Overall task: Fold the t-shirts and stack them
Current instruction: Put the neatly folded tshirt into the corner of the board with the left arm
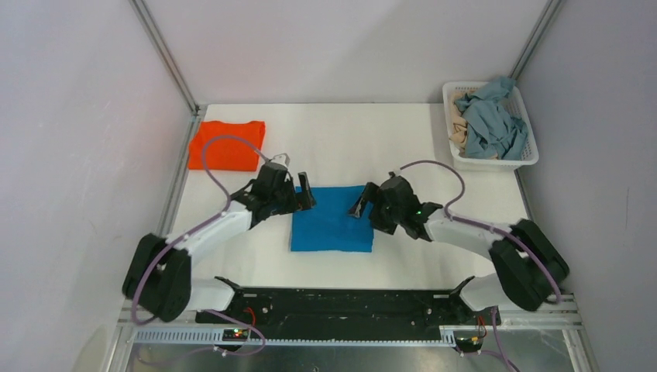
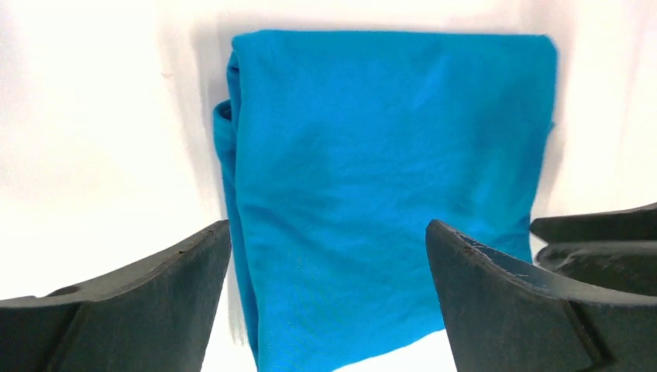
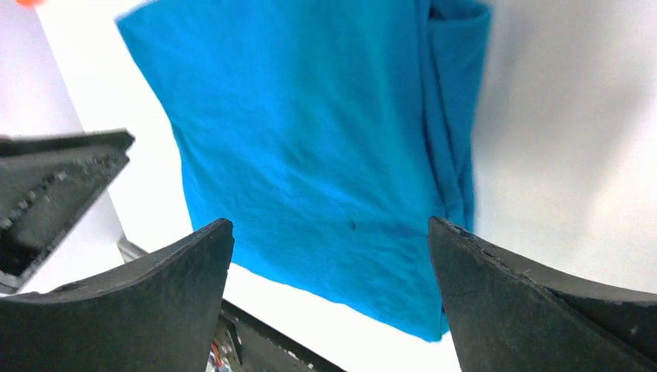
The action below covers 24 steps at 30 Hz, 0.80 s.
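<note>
The left gripper next pinches the blue t-shirt's layers together at its side edge nearest the orange t-shirt point(image 1: 226, 144), to stack it on top still folded.
A folded blue t-shirt point(image 1: 331, 222) lies flat on the white table between my two arms. It also shows in the left wrist view point(image 2: 387, 186) and the right wrist view point(image 3: 325, 147). My left gripper point(image 1: 305, 194) is open and empty, just above the shirt's far left corner. My right gripper point(image 1: 361, 204) is open and empty, just above the shirt's far right edge. A folded orange t-shirt point(image 1: 226, 144) lies at the far left of the table.
A white basket point(image 1: 529, 157) at the far right holds crumpled grey-blue point(image 1: 491, 120) and beige point(image 1: 459, 132) shirts. White walls with metal posts enclose the table. The black arm-base rail point(image 1: 341, 302) runs along the near edge.
</note>
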Motion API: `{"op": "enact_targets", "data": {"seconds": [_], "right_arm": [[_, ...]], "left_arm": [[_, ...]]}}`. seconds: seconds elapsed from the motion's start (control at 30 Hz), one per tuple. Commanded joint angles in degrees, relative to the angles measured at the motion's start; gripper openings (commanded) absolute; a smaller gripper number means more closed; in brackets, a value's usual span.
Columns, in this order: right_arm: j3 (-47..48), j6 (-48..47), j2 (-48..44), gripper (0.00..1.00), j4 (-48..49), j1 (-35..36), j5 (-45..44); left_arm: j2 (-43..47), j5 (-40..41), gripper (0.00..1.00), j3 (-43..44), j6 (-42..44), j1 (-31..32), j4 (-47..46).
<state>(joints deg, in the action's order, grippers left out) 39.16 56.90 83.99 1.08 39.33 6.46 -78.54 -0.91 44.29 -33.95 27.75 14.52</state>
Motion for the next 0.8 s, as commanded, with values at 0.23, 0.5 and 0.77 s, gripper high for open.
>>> {"op": "enact_targets", "data": {"seconds": [0.23, 0.5, 0.77], "right_arm": [[-2.31, -1.71, -23.07, 0.99, -19.55, 0.51, -22.41], [-8.2, -0.36, -32.91, 0.99, -23.03, 0.65, -25.01], [-8.56, -2.48, -32.92, 0.99, -24.12, -0.04, -27.01]], "left_arm": [[3.62, 4.45, 1.0, -4.4, -0.69, -0.83, -0.24], [-9.67, 6.0, 0.88, 0.17, -4.16, 1.33, -0.14], [-17.74, 12.16, 0.47, 3.8, -8.09, 9.45, 2.01]]}}
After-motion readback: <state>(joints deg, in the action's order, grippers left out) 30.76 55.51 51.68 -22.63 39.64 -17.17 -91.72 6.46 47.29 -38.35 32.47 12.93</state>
